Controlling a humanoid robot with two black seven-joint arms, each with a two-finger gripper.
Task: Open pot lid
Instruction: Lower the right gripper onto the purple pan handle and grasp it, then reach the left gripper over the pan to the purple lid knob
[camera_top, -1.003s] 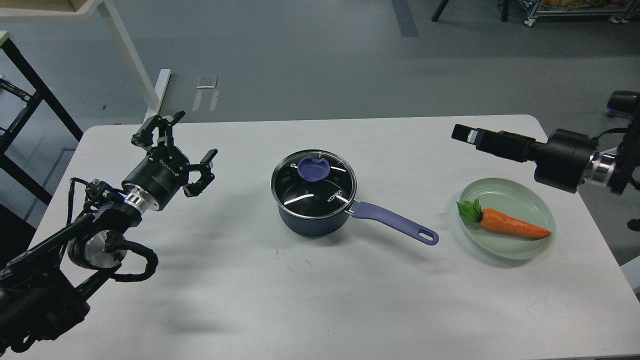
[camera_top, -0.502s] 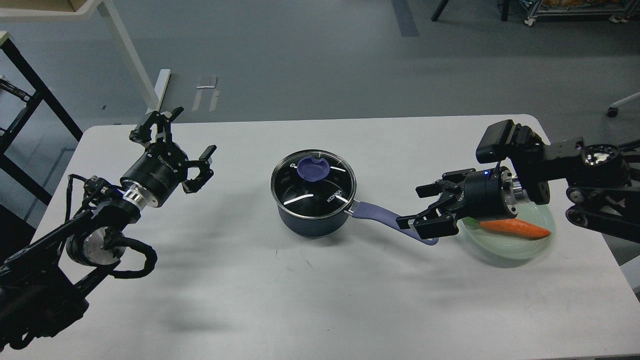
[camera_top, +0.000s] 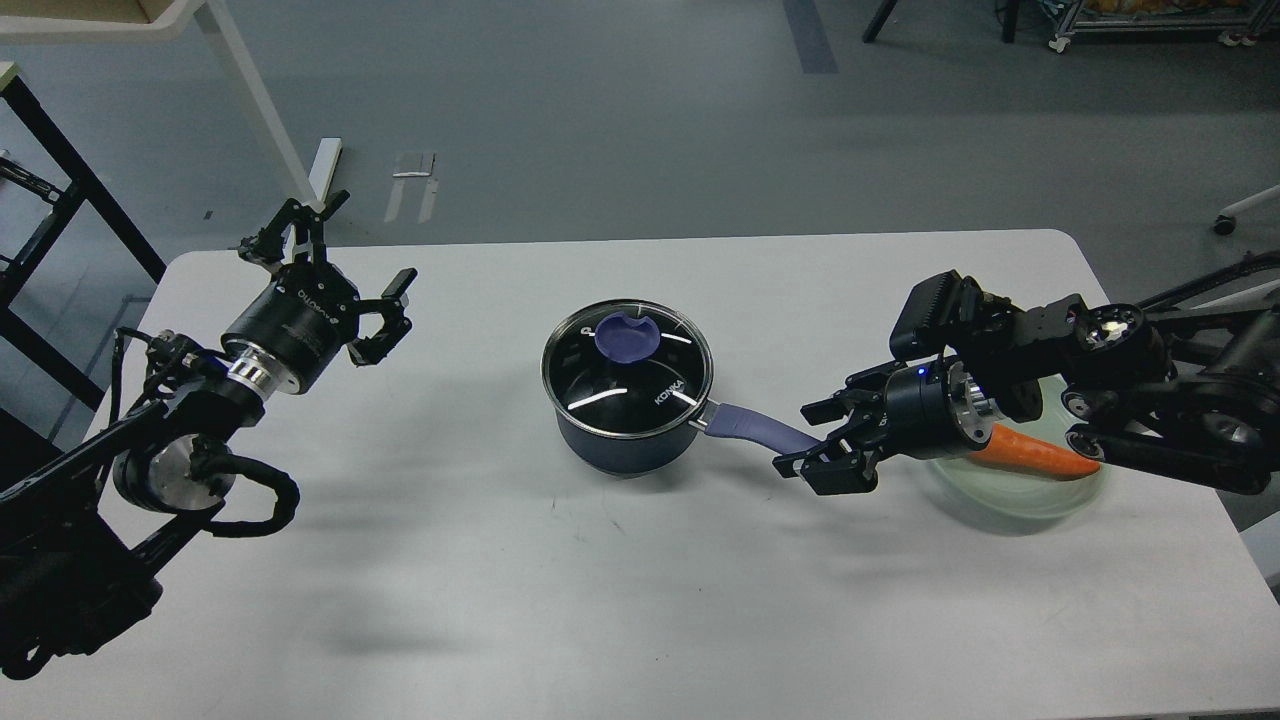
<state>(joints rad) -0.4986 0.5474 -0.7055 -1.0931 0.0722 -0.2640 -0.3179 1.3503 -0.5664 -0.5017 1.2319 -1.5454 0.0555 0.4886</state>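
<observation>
The pot (camera_top: 625, 440) needs to be held steady while the lid comes off, so my right gripper will next grab the purple handle by its tip (camera_top: 801, 440).
A dark blue pot (camera_top: 625, 440) stands in the middle of the white table (camera_top: 600, 600). Its glass lid (camera_top: 628, 368) with a purple knob (camera_top: 626, 336) lies shut on it. Its purple handle (camera_top: 755, 428) points right and toward me. My right gripper (camera_top: 812, 442) is open, with its fingers on either side of the handle's far end. My left gripper (camera_top: 345, 265) is open and empty at the table's far left, well away from the pot.
A pale green plate (camera_top: 1020, 490) with an orange carrot (camera_top: 1035, 452) sits at the right, partly hidden by my right arm. A white table leg (camera_top: 255, 100) and a black frame (camera_top: 60, 170) stand on the floor beyond the left edge.
My right arm swung in from the far right and its open gripper moved left over the plate to the pot handle's end. My left gripper drifted slightly left and back.
</observation>
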